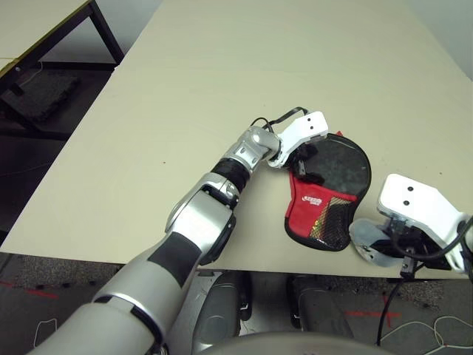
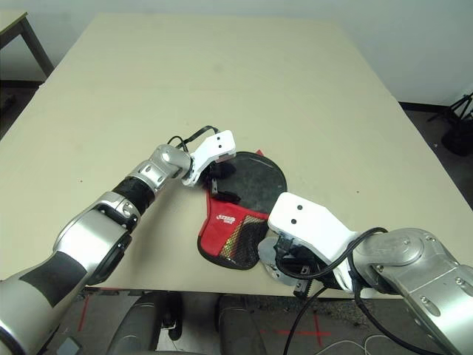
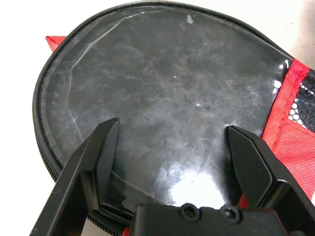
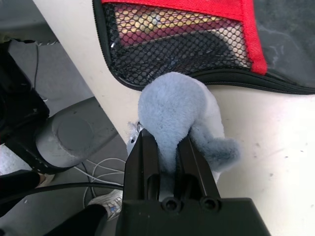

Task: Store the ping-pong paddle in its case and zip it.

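Observation:
My right gripper should open now, because the grey fuzzy plush toy is low over the table beside the mesh end of the case and would lie there.
The case (image 1: 329,194) lies flat near the table's front edge, with its red panel and mesh end toward me. Through its clear plastic side I see the ping-pong paddle's black face (image 3: 172,78), and the striped handle (image 4: 167,29) shows through the mesh. My left gripper (image 3: 170,130) is open, its fingers spread over the round clear part of the case (image 3: 64,98). At the table's front edge, beside the mesh end, my right gripper (image 4: 168,142) is shut on a grey-blue plush toy (image 4: 172,108). Red lining (image 3: 51,42) pokes out at the case's rim.
The beige table (image 1: 222,74) stretches wide and bare behind and to the left of the case. Its front edge (image 1: 259,264) runs just below the case. A second table (image 1: 44,29) stands at the far left, and cables lie on the floor (image 1: 414,325).

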{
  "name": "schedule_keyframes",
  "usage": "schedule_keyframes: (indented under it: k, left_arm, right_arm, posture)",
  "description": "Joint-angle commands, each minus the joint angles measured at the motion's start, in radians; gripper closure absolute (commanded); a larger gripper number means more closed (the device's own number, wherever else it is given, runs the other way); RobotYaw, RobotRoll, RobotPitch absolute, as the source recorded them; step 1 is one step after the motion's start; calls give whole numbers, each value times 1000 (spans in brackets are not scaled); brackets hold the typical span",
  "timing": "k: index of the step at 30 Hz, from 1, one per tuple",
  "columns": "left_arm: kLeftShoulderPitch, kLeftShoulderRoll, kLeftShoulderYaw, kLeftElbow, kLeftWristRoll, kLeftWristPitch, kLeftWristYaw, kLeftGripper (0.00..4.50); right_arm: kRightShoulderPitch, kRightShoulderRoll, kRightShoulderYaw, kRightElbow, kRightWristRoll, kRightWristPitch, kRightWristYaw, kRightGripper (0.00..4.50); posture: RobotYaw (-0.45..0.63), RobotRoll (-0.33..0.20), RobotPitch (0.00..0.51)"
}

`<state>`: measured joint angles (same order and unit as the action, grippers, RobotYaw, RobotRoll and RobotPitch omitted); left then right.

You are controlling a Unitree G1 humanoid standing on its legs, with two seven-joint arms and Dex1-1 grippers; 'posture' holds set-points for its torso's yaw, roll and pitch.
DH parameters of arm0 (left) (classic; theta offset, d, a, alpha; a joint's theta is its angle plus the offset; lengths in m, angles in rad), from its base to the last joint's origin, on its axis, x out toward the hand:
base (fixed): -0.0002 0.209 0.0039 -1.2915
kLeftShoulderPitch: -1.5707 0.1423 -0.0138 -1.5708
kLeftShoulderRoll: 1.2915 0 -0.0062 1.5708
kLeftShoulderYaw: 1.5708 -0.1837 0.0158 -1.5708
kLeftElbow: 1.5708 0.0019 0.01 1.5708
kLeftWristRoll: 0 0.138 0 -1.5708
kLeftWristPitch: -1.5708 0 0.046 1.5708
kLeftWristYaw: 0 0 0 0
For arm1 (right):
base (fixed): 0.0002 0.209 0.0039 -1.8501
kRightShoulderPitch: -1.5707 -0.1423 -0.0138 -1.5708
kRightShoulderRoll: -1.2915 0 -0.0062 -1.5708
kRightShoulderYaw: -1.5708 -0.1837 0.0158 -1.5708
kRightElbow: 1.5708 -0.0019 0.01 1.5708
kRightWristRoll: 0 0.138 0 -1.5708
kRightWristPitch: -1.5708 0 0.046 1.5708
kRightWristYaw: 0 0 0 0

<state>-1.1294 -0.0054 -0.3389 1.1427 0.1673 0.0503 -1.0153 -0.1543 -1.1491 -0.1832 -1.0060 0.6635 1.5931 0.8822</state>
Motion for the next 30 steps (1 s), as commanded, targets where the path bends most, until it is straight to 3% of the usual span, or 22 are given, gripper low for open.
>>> schedule_keyframes:
  k: [1,6,11,13,17,21,26,30]
  left_arm:
    - [76,20,-63,106,92,43,42,0]
    - [71,41,5,25,18,30,0,0]
    - [93,70,122,-185,-119,163,-65,0]
    - [116,97,214,-317,-201,226,-12,0]
    - [158,138,363,-436,-273,212,187,0]
    - [211,187,497,-433,-305,92,411,0]
    - [297,242,573,-407,-295,-39,602,0]
    - [384,266,591,-426,-284,-113,703,0]
  right_arm:
    - [-8,33,-1,28,56,18,4,3982]
    - [-62,62,-114,179,188,21,49,2293]
    - [-156,60,-214,415,285,21,44,772]
    - [-298,144,-219,605,177,-60,-82,140]
    - [-451,278,-160,900,-68,-351,-323,30]
    - [-502,445,-133,1137,-240,-717,-469,30]
    - [-551,542,-117,1474,-390,-1133,-565,30]
    - [-604,539,-54,1724,-525,-1435,-615,30]
  posture:
    - [-113,0,173]
    - [-95,0,159]
    - [-59,0,147]
    - [-34,0,142]
    - [5,0,134]
    - [36,0,131]
    - [76,0,131]
    - [114,0,132]
